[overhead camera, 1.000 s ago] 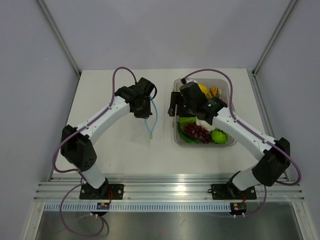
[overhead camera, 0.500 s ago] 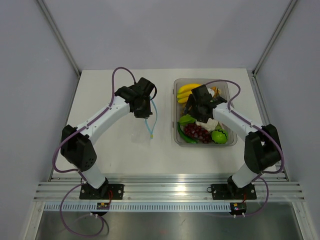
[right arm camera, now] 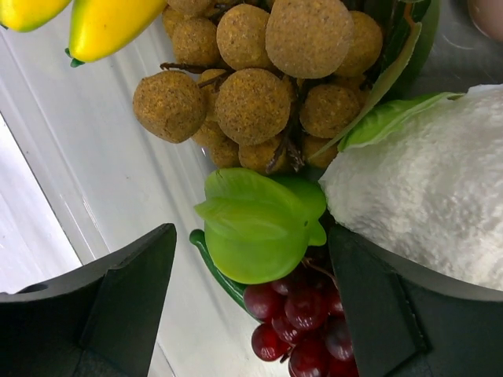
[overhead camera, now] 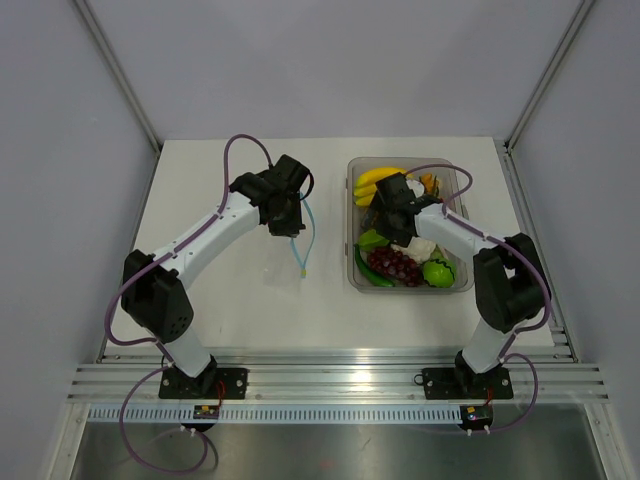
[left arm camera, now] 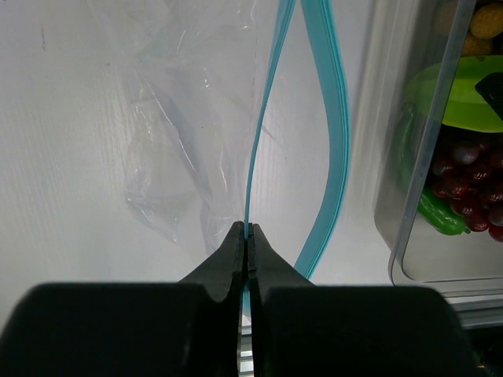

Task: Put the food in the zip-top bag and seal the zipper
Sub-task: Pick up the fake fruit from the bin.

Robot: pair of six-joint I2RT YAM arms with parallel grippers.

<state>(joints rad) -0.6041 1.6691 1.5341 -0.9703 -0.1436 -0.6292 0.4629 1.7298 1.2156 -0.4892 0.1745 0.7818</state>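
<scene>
I should close my right gripper on the green ridged piece now, because the fingers are beside the piece's sides at the middle of its body.
My left gripper (overhead camera: 288, 226) is shut on the light-blue zipper (left arm camera: 259, 118) of the clear zip-top bag (left arm camera: 173, 141) and holds it above the table; in the left wrist view the fingertips (left arm camera: 246, 232) pinch one side of the strip while the other side (left arm camera: 334, 157) bows away, so the mouth gapes. The bag (overhead camera: 303, 245) hangs empty. My right gripper (overhead camera: 386, 213) is open inside the clear tub (overhead camera: 461, 182), its jaws (right arm camera: 251, 306) either side of a green ridged piece (right arm camera: 255, 228) and red grapes (right arm camera: 302, 314). A bright green round piece (overhead camera: 437, 271) lies at the tub's near right.
The tub also holds bananas (overhead camera: 372, 182), a cluster of brown balls (right arm camera: 251, 86), white cauliflower (right arm camera: 424, 196) and a dark green pod (overhead camera: 365, 268). The tub's clear wall (left arm camera: 428, 157) stands just right of the bag. Metal rails run along the table's near edge.
My right gripper has swung from over the tub's left rim down into the tub among the food. My left gripper and the bag have not moved.
</scene>
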